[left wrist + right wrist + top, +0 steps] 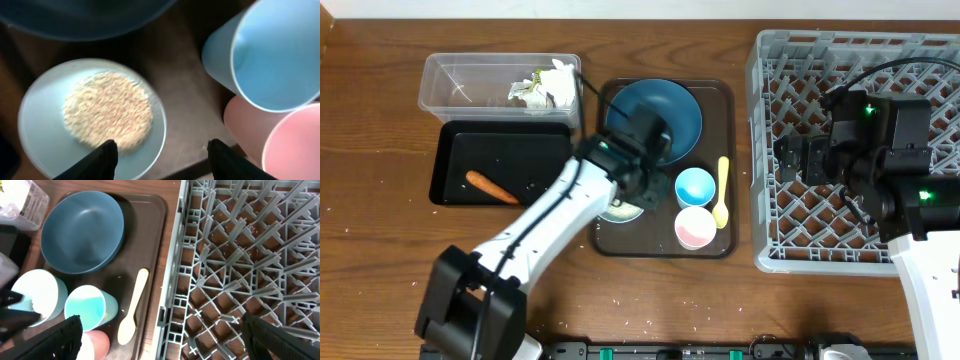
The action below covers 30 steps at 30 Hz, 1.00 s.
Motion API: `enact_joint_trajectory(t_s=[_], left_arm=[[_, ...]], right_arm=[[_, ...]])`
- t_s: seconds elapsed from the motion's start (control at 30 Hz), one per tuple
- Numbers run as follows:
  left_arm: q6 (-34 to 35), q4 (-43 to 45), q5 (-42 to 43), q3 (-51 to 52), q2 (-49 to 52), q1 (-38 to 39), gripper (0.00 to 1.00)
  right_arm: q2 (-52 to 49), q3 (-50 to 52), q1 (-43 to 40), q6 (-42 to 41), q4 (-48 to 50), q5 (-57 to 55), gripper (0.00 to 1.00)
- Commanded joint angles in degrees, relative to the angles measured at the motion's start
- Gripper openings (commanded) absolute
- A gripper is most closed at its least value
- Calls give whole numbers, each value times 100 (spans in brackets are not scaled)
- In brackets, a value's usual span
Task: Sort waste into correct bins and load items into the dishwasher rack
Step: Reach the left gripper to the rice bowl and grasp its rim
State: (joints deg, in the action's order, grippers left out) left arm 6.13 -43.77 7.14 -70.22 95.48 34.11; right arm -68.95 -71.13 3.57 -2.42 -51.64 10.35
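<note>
I will tip rice into the black tray, so my left gripper will next grip the white bowl by the rim that faces the cups, with one finger inside the bowl.
The white bowl (40, 125), pale blue inside, holds a heap of rice (107, 110) on the brown serving tray (185, 100). My left gripper (162, 157) hangs open just above it. One finger is over the bowl's inside and the other over the tray, with the rim between them. In the overhead view the left gripper (638, 185) covers most of the bowl (620, 212). The dark blue bowl (665, 110), light blue cup (695, 187), pink cup (695, 228) and yellow spoon (722, 190) rest on the tray. My right gripper (165, 340) stays wide open and empty above the rack (250, 255).
The clear tub (450, 85) at back left holds crumpled paper scraps (545, 85). In front of it the black tray (520, 150) holds the orange-brown food piece (492, 187). The grey rack (860, 240) fills the right side. White crumbs dot the table's front.
</note>
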Motion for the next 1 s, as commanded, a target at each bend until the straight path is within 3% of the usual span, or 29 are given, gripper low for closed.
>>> enact_joint_trajectory(t_s=[0.0,0.3,0.6,0.97], left_arm=[[-125,238,-291,280,160,142,61],[-116,645,-291,337,643,197,59],[212,721,-592,334,782,192,36],[326,828,-678,544,962,192,35]], right_arm=[[-9,-96,-17,-79,-4,70,99],[-9,-96,-17,-74,-50,68,99],[-9,-96,-17,-74,-74,66,99],[-9,-96,-17,-74,-74,66,99]])
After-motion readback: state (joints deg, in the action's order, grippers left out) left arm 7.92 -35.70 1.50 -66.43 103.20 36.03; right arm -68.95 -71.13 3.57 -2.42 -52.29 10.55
